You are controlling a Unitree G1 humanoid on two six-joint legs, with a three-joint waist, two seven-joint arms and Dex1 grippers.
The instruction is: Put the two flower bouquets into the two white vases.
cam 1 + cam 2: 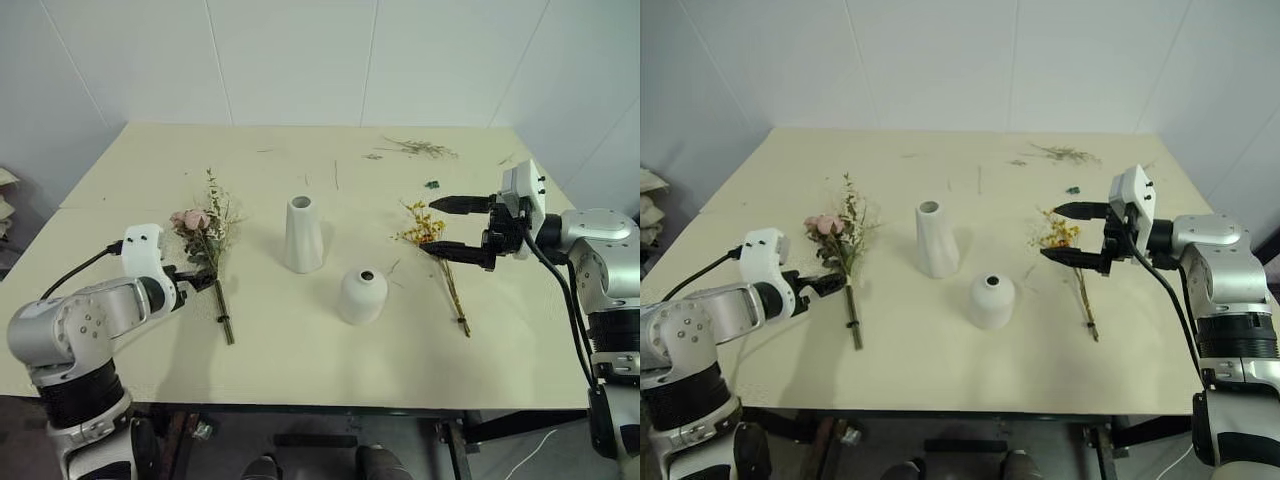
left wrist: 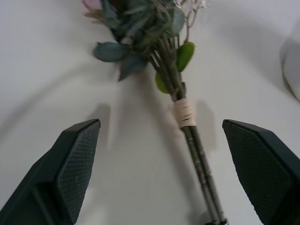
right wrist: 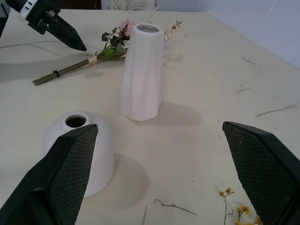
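Observation:
The bouquet's head is crowded with delicate petals, so I should grab the bouquet's bound stems with my left gripper next.
The pink rose bouquet (image 1: 205, 232) lies on the cream table (image 1: 300, 370) at the left, with its stems pointing toward the front edge. My left gripper (image 1: 196, 277) hovers open just left of the stems; the tan binding (image 2: 184, 112) shows between its fingers (image 2: 77, 164). At the centre stands the tall white vase (image 1: 302, 233), upright. The short rounded white vase (image 1: 363, 295) stands in front of it to the right. Right of the vases lies the yellow bouquet (image 1: 426, 229). Above its blossoms my right gripper (image 1: 428, 225) is open and points left toward the vases (image 3: 140, 70).
Loose dried twigs (image 1: 420, 148) lie at the table's back right, and a small green scrap (image 1: 431, 184) sits nearer the yellow blossoms. A white wall stands behind the table. A black cable (image 1: 75, 268) trails from my left wrist.

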